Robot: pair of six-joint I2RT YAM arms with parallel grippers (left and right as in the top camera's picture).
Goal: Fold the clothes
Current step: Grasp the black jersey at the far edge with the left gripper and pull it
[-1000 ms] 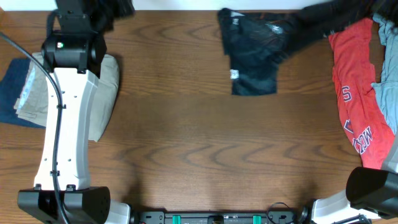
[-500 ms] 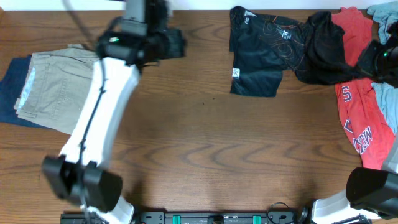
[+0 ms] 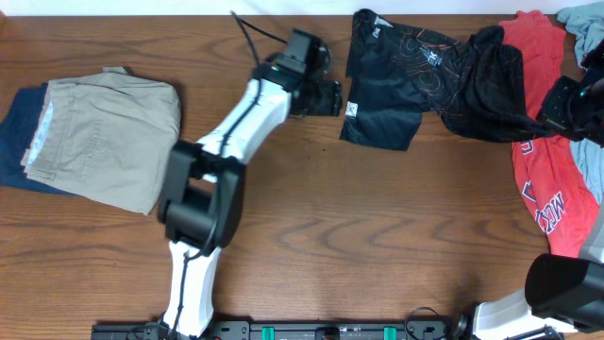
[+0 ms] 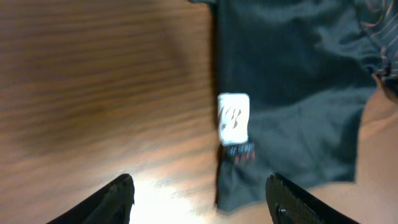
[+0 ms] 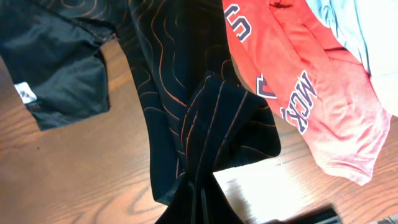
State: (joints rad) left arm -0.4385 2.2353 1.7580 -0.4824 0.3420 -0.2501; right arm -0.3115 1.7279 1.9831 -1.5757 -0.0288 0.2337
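My left gripper will next take hold of the black jersey's (image 3: pixel 396 90) edge next to the white tag, so that it can spread the jersey out flat for folding.
The black jersey (image 3: pixel 396 90) with thin orange contour lines lies at the back of the table, partly spread and bunched toward the right. A white tag (image 4: pixel 234 118) sits at its left hem. My left gripper (image 3: pixel 328 94) hovers just left of that hem, open; in the left wrist view its fingers (image 4: pixel 118 199) straddle the hem's corner, with bare wood under the left one. My right gripper (image 3: pixel 557 104) is shut on a gathered fold of the jersey (image 5: pixel 168 81), which runs down into the jaws at the bottom of the right wrist view.
A folded khaki garment (image 3: pixel 104 142) lies on a navy one (image 3: pixel 14 142) at the left edge. A red shirt (image 3: pixel 547 179) with lettering and a light blue garment (image 3: pixel 590 142) lie at the right edge, the red shirt (image 5: pixel 298 93) touching the jersey.
My left arm has swung from the khaki stack across to the jersey's left hem, and its gripper has opened. The right gripper has pulled the jersey's bunched end toward the front.
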